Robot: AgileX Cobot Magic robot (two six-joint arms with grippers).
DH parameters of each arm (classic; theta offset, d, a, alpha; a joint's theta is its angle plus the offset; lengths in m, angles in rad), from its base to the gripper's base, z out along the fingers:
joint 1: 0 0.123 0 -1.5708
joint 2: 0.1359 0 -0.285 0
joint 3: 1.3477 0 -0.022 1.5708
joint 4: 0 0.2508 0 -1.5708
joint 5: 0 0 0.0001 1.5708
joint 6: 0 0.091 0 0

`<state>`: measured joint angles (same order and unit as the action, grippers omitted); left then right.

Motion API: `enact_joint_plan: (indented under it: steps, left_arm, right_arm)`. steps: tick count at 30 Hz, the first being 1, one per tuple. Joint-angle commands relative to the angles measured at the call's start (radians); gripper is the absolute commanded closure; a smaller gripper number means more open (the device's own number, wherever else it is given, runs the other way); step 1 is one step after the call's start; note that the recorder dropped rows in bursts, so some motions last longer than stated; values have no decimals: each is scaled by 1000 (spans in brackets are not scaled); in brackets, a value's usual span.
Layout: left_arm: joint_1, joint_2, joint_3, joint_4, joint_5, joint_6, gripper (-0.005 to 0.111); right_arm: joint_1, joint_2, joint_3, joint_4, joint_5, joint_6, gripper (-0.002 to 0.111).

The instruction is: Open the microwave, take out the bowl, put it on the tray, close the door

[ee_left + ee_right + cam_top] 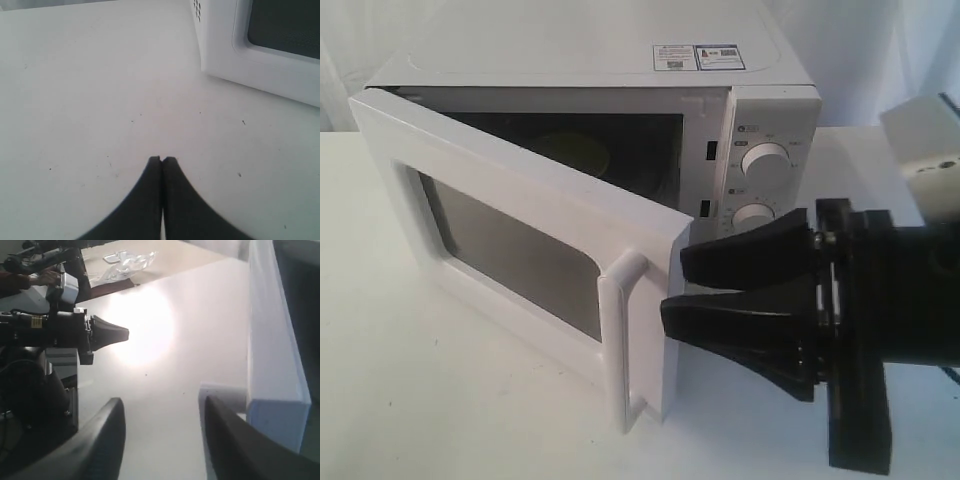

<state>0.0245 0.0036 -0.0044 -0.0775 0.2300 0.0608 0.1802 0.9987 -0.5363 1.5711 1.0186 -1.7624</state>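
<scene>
The robot's right gripper needs to swing the microwave door open wider next, so that it can take the bowl [584,137] out of the microwave.
The white microwave [590,45] stands at the back with its door [535,185] swung partly open toward the front. Inside the dark cavity part of the yellowish bowl [575,150] shows. My right gripper [672,285] is open, level with the door's free edge and just right of the vertical bar handle [625,340]. In the right wrist view the handle [222,392] lies beside one finger, not between the fingers, and the gripper [164,405] holds nothing. My left gripper [162,159] is shut and empty over bare table, short of the microwave's corner [215,45]. No tray is in view.
Two round knobs [765,160] sit on the control panel. The white-grey housing of my right arm shows at the right edge. The left arm [55,332] shows across the table in the right wrist view, with clear plastic wrap [127,262] beyond it.
</scene>
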Motion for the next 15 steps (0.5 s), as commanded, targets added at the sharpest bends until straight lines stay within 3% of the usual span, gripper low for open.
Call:
enact_joint_plan:
  steps: [1,5,10,15]
  left_arm:
    - [2,-4,4,-4,2,0,107]
    - [2,-4,4,-4,2,0,107]
    - [2,-4,4,-4,2,0,107]
    - [2,-4,4,-4,2,0,107]
  right_arm:
    - [-1,-145,4,14,-307,6,72]
    - [-1,-162,14,144,-612,-32,88]
    - [-1,-4,-11,173,-539,-222,108]
    - [-1,215,-80,173,-427,-257,108]
